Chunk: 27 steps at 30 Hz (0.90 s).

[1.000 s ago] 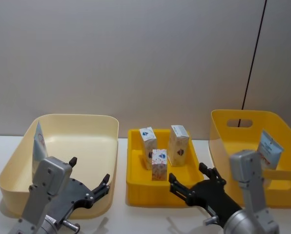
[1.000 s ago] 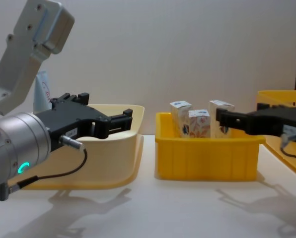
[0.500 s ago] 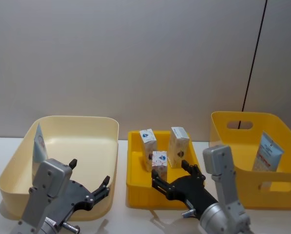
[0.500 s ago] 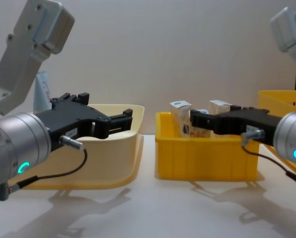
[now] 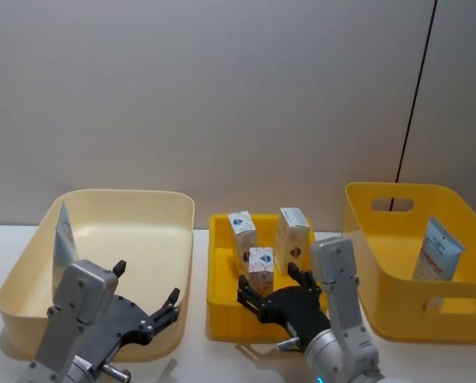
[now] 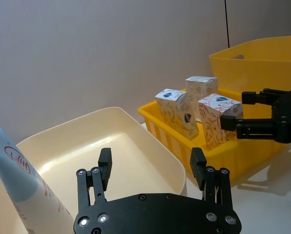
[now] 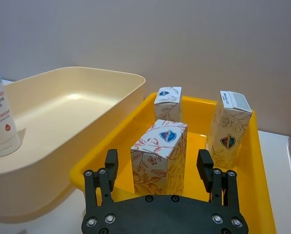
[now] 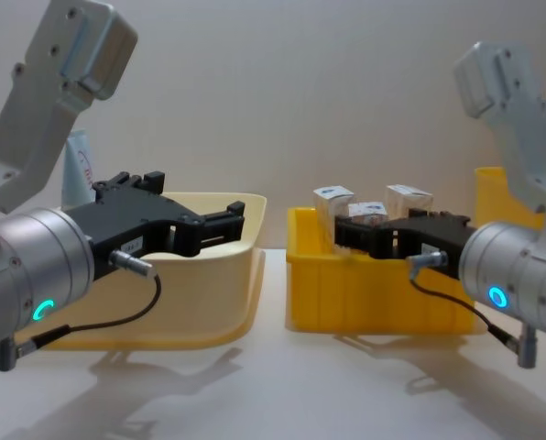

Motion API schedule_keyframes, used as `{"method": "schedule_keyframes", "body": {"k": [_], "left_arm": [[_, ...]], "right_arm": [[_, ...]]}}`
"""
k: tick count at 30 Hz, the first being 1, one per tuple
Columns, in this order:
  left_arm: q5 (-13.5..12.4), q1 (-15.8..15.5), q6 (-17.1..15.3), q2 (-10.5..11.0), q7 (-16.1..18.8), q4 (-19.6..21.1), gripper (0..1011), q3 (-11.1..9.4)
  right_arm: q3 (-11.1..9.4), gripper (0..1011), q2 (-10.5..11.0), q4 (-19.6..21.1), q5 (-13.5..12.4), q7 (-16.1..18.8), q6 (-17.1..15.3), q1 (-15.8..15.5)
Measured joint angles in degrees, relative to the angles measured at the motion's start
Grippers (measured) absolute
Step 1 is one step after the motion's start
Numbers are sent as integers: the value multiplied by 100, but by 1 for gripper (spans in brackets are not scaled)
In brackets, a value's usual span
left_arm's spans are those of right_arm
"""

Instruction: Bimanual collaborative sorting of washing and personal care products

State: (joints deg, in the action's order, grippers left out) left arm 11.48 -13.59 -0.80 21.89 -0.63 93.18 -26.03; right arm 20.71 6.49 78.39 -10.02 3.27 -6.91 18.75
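The front carton [image 5: 260, 268] needs to go into the large yellow bin, so my right gripper will next pick it up by its printed sides to sort it there.
Three small white cartons with orange floral print stand in the small yellow bin [image 5: 222, 311]: a front carton [image 5: 260, 268] [image 7: 160, 156], a back-left carton [image 5: 242, 231] and a back-right carton [image 5: 292, 238]. My right gripper [image 5: 274, 291] [image 7: 157, 165] [image 8: 355, 234] is open at this bin's near side, with a finger on either side of the front carton; I cannot tell whether they touch it. A pale-blue and white tube [image 5: 62, 235] [image 6: 18, 180] leans in the cream bin [image 5: 166, 207]. My left gripper [image 5: 146, 307] [image 6: 151, 163] [image 8: 200, 225] hangs open and empty at that bin's near rim.
A large yellow bin with handle slots [image 5: 382, 203] stands at the right and holds another blue and white tube [image 5: 438, 247]. The white table [image 8: 273, 385] lies open in front of the bins. A grey wall rises behind.
My right arm has swung left from the large yellow bin to the small middle bin, bringing its open gripper up to the front carton. The left arm has not moved.
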Motion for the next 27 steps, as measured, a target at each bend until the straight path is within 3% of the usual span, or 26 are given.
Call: {"method": "schedule_keyframes", "body": {"k": [18,27], "left_arm": [[0,0,0,0,0,0,1000,0],[0,0,0,0,0,0,999,0]], "right_arm": [[26,1000,-406,-781,226,-240,191,408],[28,810,-491,-941,279,-278,254,501]]}}
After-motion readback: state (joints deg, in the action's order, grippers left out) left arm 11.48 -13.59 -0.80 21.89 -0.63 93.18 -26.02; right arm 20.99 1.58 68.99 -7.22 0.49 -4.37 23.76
